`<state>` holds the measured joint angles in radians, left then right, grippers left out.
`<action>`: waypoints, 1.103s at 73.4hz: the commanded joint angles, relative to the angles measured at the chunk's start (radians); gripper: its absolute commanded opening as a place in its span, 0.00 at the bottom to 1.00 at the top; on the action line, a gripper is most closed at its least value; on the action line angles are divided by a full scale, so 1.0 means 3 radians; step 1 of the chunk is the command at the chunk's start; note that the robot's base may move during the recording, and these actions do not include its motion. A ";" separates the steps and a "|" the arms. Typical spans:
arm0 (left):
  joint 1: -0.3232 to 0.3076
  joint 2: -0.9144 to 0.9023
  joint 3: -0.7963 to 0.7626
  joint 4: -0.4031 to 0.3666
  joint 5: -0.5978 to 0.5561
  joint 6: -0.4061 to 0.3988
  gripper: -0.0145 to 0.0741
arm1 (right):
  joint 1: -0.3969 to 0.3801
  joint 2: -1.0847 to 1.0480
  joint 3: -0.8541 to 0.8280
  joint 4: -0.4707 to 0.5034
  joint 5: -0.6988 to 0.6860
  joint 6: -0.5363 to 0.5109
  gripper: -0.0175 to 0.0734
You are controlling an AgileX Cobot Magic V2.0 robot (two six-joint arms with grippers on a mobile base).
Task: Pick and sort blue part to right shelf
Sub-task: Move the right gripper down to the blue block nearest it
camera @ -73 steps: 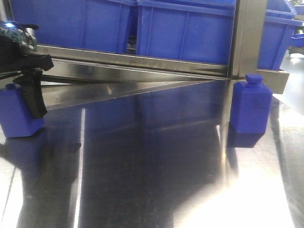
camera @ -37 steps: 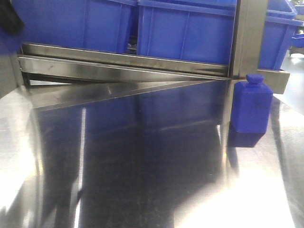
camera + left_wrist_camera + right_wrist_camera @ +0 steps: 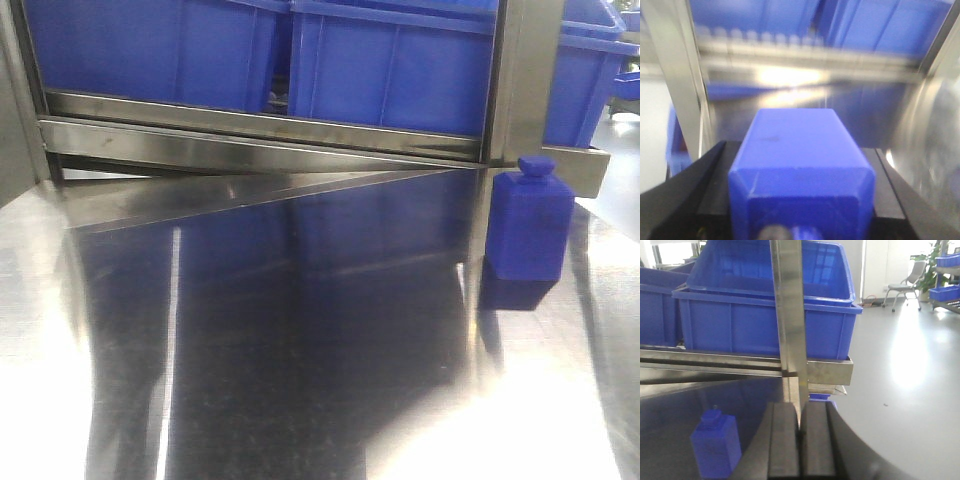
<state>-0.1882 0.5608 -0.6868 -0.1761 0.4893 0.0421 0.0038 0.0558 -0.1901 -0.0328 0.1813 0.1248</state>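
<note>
The blue bottle-shaped part has to be sorted to its shelf. My right gripper next needs to grab it by its boxy body.
My left gripper is shut on a blue block-shaped part, held between its black fingers and facing the rack; it is out of the front view. A second blue bottle-shaped part stands on the steel table by the rack's post and also shows in the right wrist view. The grey steel rack's front rail carries large blue bins. My right gripper is shut and empty, low over the table, to the right of that part.
The rack's upright post stands right ahead of my right gripper. The shiny steel table reflects the bins. White rollers show blurred ahead of my left gripper. A chair stands far off on the open floor.
My left gripper, shut on the blue part at the table's left, has lifted it up and out of the front view. The right-hand part has not moved.
</note>
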 commanded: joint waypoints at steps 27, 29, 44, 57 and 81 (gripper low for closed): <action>-0.0024 -0.0610 0.0265 -0.0012 -0.0548 0.0016 0.47 | 0.1085 0.1631 -0.1390 0.0009 0.0243 0.0004 0.77; -0.0024 -0.0610 0.0265 -0.0012 -0.0548 0.0016 0.47 | 0.1168 0.1735 -0.1485 0.0009 0.0306 0.0004 0.80; -0.0024 -0.0610 0.0265 -0.0012 -0.0562 0.0016 0.47 | 0.1451 0.2552 -0.2185 0.0009 0.1132 0.0004 0.87; -0.0024 -0.0610 0.0265 -0.0012 -0.0562 0.0016 0.47 | 0.1325 0.3295 -0.2995 0.0009 0.2047 0.0045 0.87; -0.0024 -0.0610 0.0265 -0.0012 -0.0562 0.0016 0.47 | 0.0961 0.4593 -0.4121 0.0148 0.3029 0.0162 0.87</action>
<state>-0.1882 0.3739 -0.5804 -0.1739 0.4162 0.0421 0.3043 1.3783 -1.3501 0.0000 1.0980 0.1689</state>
